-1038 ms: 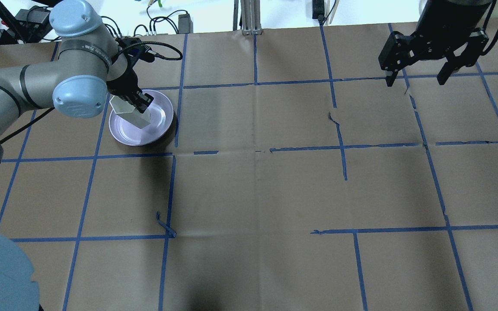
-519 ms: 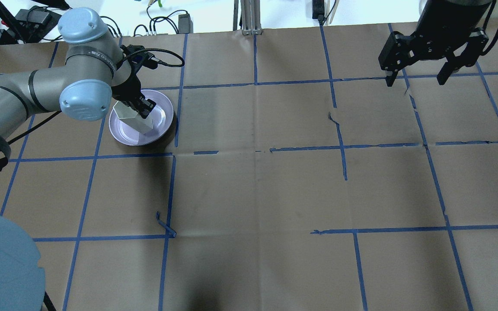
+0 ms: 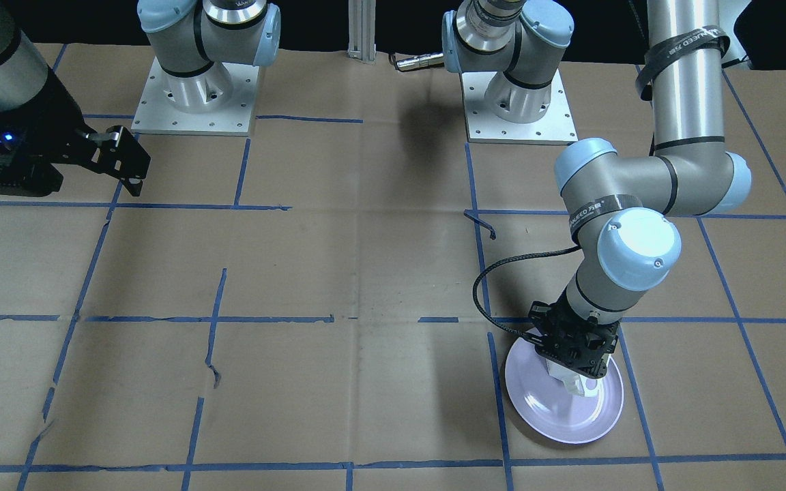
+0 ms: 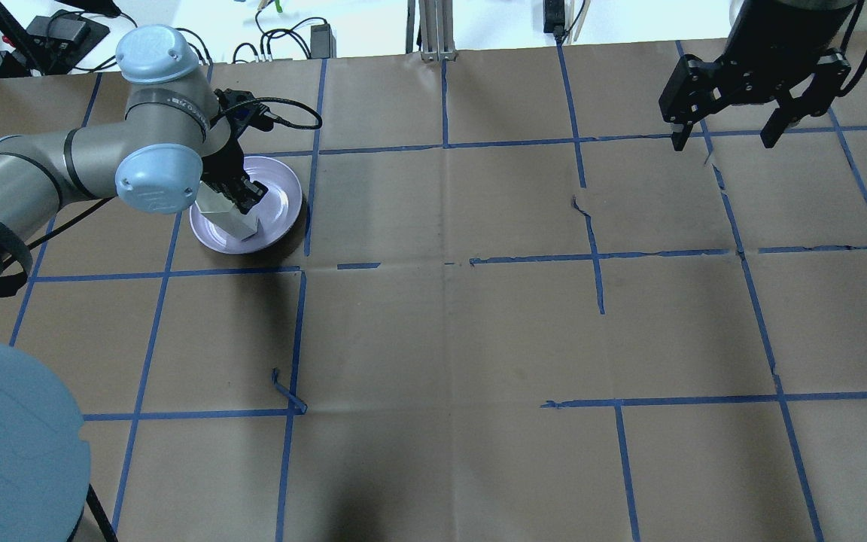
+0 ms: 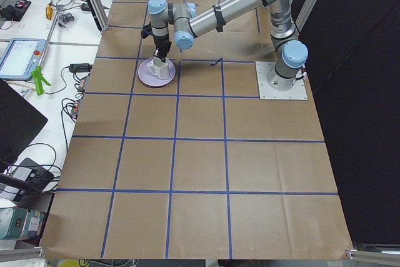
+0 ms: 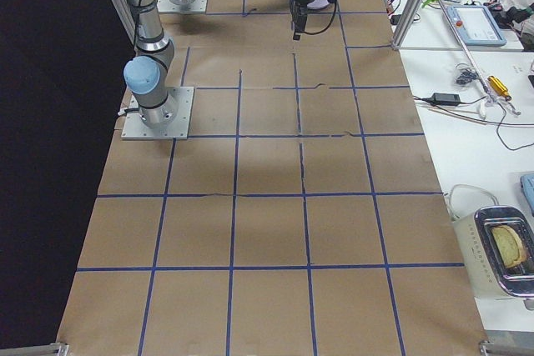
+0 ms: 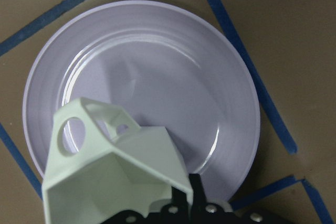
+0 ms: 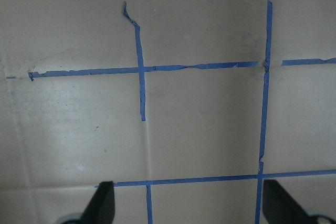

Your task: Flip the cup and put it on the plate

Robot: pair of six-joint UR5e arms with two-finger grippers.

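I should release the cup from my left gripper now: the cup's lower side (image 3: 568, 380) meets its shadow on the lavender plate (image 3: 557, 417), so the cup would stay there.
The white faceted cup (image 4: 229, 217) is held in my left gripper (image 4: 239, 197), which is shut on its wall. The cup hangs low over the lavender plate (image 4: 283, 197), toward the plate's left half. I cannot tell if it touches the plate. In the left wrist view the cup (image 7: 110, 171) fills the lower left, its angular handle (image 7: 79, 129) pointing away over the plate (image 7: 157, 61). The front-facing view shows the cup (image 3: 574, 383) under the gripper (image 3: 576, 354) on the plate (image 3: 557, 417). My right gripper (image 4: 725, 137) is open and empty, high at the far right.
The table is brown paper with a blue tape grid (image 4: 445, 260). A loose curl of tape (image 4: 287, 391) sticks up in front of the plate. Cables and boxes (image 4: 283, 38) lie beyond the far edge. The right wrist view shows only paper and tape (image 8: 140, 77).
My left arm has swung its wrist and brought the cup lower over the plate and slightly toward the near side. The right arm has not moved.
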